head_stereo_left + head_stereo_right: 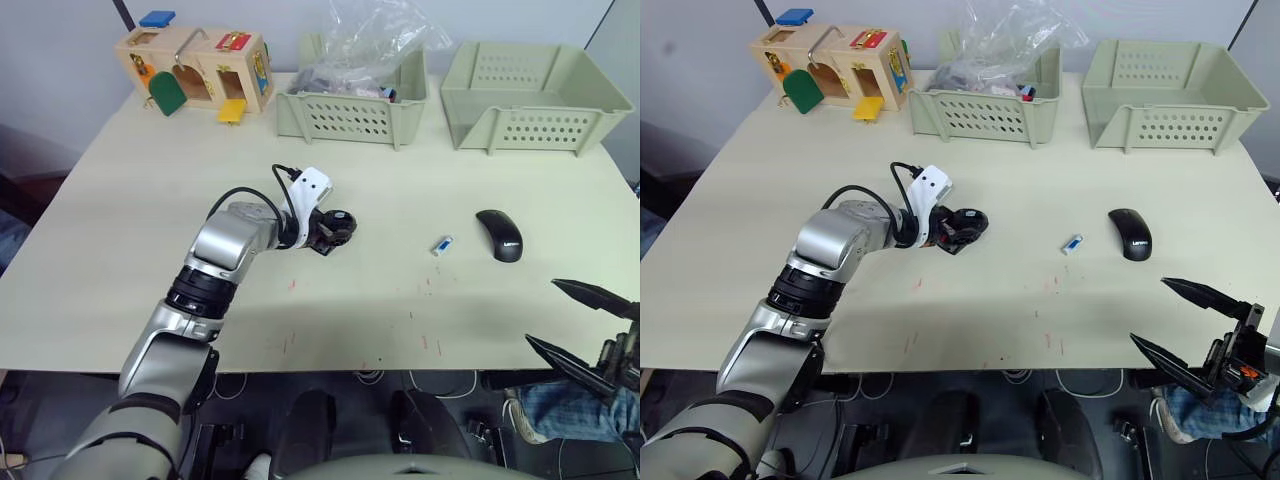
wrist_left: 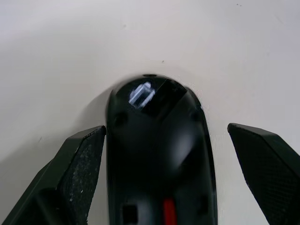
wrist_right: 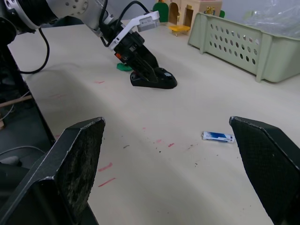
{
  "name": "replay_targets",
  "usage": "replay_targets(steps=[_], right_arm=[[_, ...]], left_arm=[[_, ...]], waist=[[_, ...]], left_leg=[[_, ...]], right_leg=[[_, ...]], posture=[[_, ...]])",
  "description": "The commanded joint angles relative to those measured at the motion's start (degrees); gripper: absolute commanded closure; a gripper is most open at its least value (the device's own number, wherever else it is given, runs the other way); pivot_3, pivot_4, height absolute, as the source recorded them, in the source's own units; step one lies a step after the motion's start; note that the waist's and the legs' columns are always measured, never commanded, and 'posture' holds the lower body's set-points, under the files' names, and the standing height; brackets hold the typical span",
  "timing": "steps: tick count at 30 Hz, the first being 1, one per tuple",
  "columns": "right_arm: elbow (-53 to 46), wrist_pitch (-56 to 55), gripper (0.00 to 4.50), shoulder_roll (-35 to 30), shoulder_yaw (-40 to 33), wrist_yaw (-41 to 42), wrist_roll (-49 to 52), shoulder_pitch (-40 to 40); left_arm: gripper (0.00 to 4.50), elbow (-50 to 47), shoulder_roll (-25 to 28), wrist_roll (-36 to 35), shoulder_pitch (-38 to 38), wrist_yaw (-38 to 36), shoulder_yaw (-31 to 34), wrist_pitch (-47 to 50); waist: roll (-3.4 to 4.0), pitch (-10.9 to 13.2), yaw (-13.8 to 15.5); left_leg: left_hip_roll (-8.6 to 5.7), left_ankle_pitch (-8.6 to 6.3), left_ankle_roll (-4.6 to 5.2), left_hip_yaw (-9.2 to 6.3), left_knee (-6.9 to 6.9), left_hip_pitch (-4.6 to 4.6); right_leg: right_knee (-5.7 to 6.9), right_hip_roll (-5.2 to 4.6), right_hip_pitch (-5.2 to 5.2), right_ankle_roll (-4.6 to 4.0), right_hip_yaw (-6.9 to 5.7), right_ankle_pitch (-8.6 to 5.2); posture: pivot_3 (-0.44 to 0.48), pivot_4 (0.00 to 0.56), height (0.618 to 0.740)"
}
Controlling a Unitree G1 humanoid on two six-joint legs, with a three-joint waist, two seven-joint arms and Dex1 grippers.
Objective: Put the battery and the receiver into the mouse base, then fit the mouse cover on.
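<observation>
My left gripper will next steady the black mouse base for the battery (image 1: 442,245), grabbing its long sides.
The black mouse base (image 1: 338,226) lies at the table's middle, and a red part shows inside it (image 2: 169,213). My left gripper (image 1: 330,230) is open around it, one finger (image 2: 82,159) touching its side and the other standing clear. A small silvery bit (image 2: 140,95) sits at the base's far end; I cannot tell whether it is the receiver. A little white and blue battery (image 1: 442,245) lies to the right. Beyond it rests the glossy mouse cover (image 1: 499,235), top up. My right gripper (image 1: 540,312) hangs open and empty off the table's front right edge.
Two pale green baskets stand along the back edge, one (image 1: 352,112) holding a clear plastic bag and the other (image 1: 530,95) at the far right. A wooden toy box (image 1: 195,68) sits at the back left. Small red marks (image 1: 425,343) dot the table's front.
</observation>
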Motion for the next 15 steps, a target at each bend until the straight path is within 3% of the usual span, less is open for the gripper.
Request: replay_targets(steps=[1, 15], right_arm=[[-1.96, -0.62, 0.03, -0.55, -0.54, -0.41, 0.91, 0.21], [-2.97, -0.94, 0.03, 0.38, 0.14, -1.80, 0.86, 1.27]], left_arm=[[0.08, 0.05, -0.26, 1.33, -1.34, -0.78, -0.02, 0.20], [0.08, 2.51, -0.62, 5.62, -2.04, -2.79, -1.17, -1.93]], waist=[[0.00, 0.00, 0.00], [0.00, 0.00, 0.09]], left_leg=[[0.00, 0.00, 0.00, 0.00, 0.00, 0.00], [0.00, 0.00, 0.00, 0.00, 0.01, -0.02]], right_leg=[[0.00, 0.01, -0.01, 0.00, 0.00, 0.00], [0.01, 0.00, -0.01, 0.00, -0.01, 0.00]], posture=[[0.000, 0.150, 0.740], [0.000, 0.150, 0.740]])
